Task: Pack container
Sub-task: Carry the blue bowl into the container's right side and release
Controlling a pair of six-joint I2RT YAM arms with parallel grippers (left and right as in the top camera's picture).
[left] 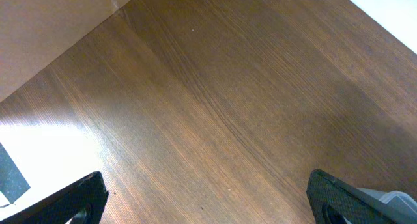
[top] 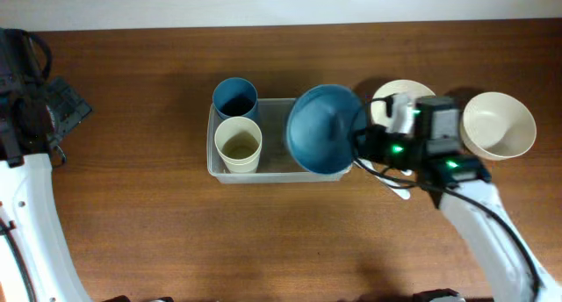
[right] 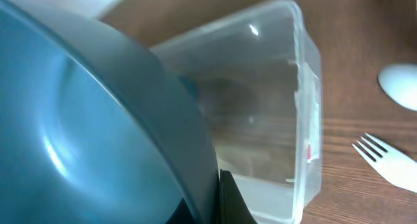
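Note:
I should keep my right gripper closed for now, because the blue bowl hangs tilted above the container's end and partly past it. The bowl would drop onto that end if I opened my right gripper now.
The clear container (top: 277,170) lies mid-table with a blue cup (top: 235,98) and a cream cup (top: 238,145) standing in its left end. A blue bowl (top: 322,129) hangs tilted over its right end. My right gripper (top: 356,140) is shut on the bowl's rim. In the right wrist view the blue bowl (right: 85,133) fills the left, pinched at the rim by the gripper (right: 208,208), with the container (right: 287,120) behind it. My left gripper (left: 207,204) is open over bare table, far from the container.
Two cream bowls sit right of the container, one (top: 499,125) in full view and one (top: 397,93) partly under my right arm. A white fork (right: 384,160) and a white spoon (right: 399,84) lie beside the container. My left arm (top: 31,205) stays at the left edge.

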